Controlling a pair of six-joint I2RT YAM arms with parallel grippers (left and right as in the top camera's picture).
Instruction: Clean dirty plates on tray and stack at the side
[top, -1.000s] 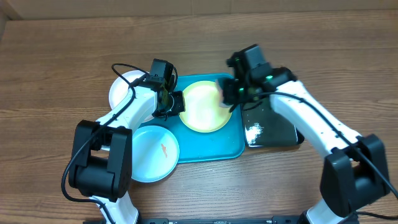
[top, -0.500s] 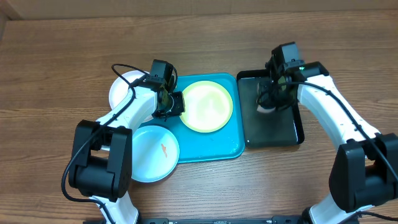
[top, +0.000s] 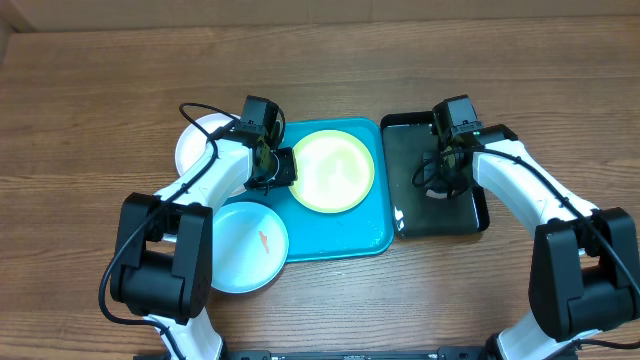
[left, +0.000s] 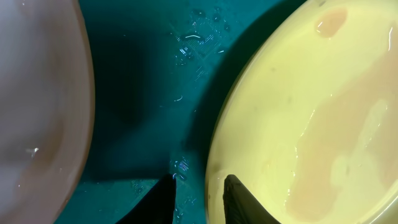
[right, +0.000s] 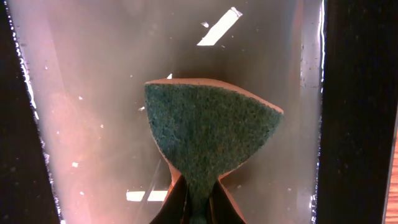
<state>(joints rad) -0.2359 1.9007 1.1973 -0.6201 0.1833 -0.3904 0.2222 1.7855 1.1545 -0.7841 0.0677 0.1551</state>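
Note:
I should open my right gripper now and let go of the green-faced sponge, since the sponge's flared end (top: 437, 192) is inside the black tray's sides, over the cloudy water.
The yellow-green plate (top: 332, 170) lies wet on the turquoise tray (top: 340, 235). My left gripper (top: 283, 168) sits at its left rim. In the left wrist view the gripper (left: 200, 180) is open and straddles that rim. One finger is over the tray (left: 143, 93) and the other over the yellow-green plate (left: 311, 124), neither pressing it. The white plate (top: 200, 145) lies over the left end of the tray. The light blue plate (top: 250, 245) with an orange smear lies at the tray's front-left corner. My right gripper (right: 199, 186) is shut on a green-faced sponge (right: 208, 134).
A glossy black tray (top: 470, 215) stands right of the turquoise one and holds cloudy water (right: 93, 124). My right gripper (top: 441, 172) hangs over it. The white plate's edge (left: 37, 112) shows close beside my left fingers. Bare wooden table (top: 100, 80) surrounds the trays.
My right arm has swung from the yellow-green plate's right edge over to the black tray, taking the sponge with it. The left arm has stayed at the plate's left rim.

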